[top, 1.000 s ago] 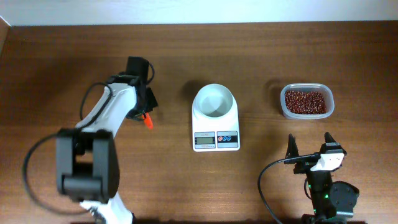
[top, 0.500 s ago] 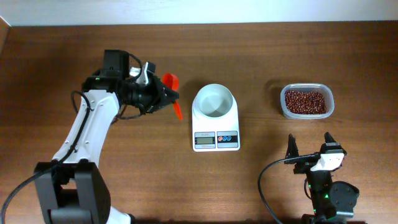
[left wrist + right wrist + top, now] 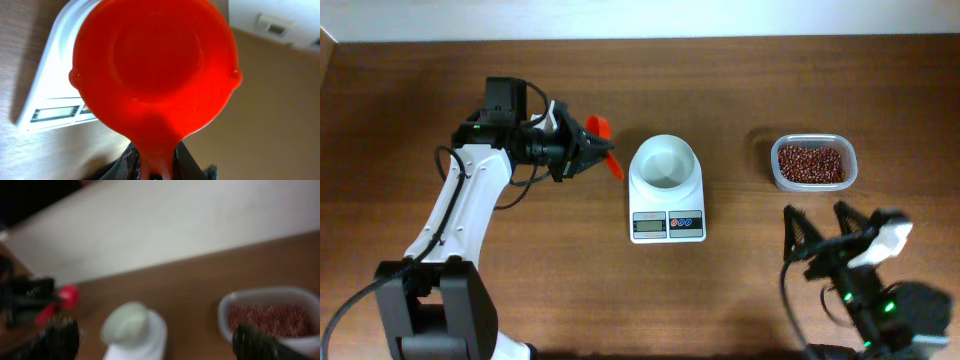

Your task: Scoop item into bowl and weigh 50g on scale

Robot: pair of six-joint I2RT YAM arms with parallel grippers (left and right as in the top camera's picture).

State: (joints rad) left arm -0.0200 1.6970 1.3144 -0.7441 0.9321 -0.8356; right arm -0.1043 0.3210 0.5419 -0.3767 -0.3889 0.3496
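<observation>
The right gripper takes the orange-red scoop from my left gripper by its handle (image 3: pixel 614 166) (image 3: pixel 45 314) next, which leaves the scoop's head free to scoop beans.
My left gripper (image 3: pixel 582 150) is shut on the handle of an orange-red scoop (image 3: pixel 599 128), held just left of the scale (image 3: pixel 667 205). In the left wrist view the scoop (image 3: pixel 155 65) fills the frame and is empty, with the gripper (image 3: pixel 155 167) pinching its stem. The white bowl (image 3: pixel 665 162) sits empty on the scale. The reddish-brown beans (image 3: pixel 811 163) lie in a clear tub (image 3: pixel 773 172) at the right. My right gripper (image 3: pixel 816 214) stands open in front of the tub, nothing between its fingers; its blurred wrist view shows the bowl (image 3: pixel 127 322) and beans (image 3: pixel 270 320).
The scale's display and three buttons (image 3: pixel 667 225) face the table's front edge. A pale wall runs behind the table's far edge. Bare wooden tabletop lies between the scale and the tub, about a hand's width.
The left arm swung from pointing at the table to pointing right, carrying the scoop up beside the bowl. The right arm has just risen and shifted slightly right, still open.
</observation>
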